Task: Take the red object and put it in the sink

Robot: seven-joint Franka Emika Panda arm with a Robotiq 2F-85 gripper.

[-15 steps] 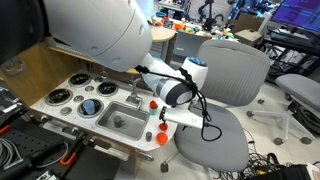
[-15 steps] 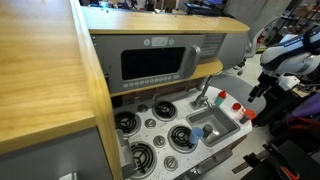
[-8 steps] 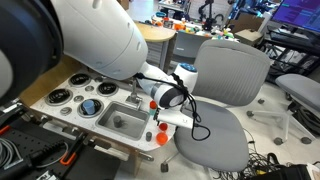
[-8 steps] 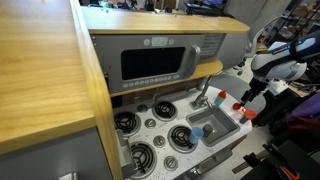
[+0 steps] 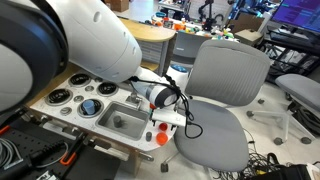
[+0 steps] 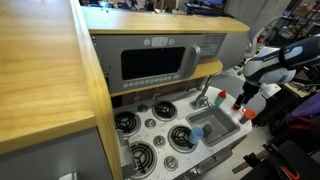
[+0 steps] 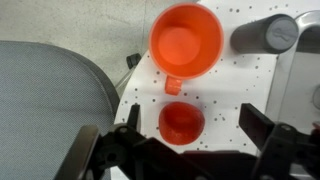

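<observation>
In the wrist view my spread fingers stop above the red object between them, so my gripper should move about 2 cm outward and lower about 1 cm before closing on the red object.
The red object (image 7: 182,122) is a small roundish red piece lying on the white speckled counter. In the wrist view it sits between the two dark fingers of my gripper (image 7: 192,124), which is open and spread around it without touching. It also shows under the gripper (image 5: 165,119) in an exterior view (image 5: 163,128). The sink (image 5: 122,121) is a grey metal basin with a curved silver faucet (image 5: 133,92), just beside the gripper. Both the sink (image 6: 212,128) and the gripper (image 6: 247,99) show in both exterior views.
An orange cup (image 7: 186,41) with a small handle stands just beyond the red object. A grey cylinder (image 7: 270,33) stands next to it. Round black-and-silver burners (image 5: 90,105) lie past the sink. A grey office chair (image 5: 225,90) stands close beside the counter's edge.
The arm has come down and in toward the counter's corner, bringing the open gripper lower over the red object. The red object has not moved.
</observation>
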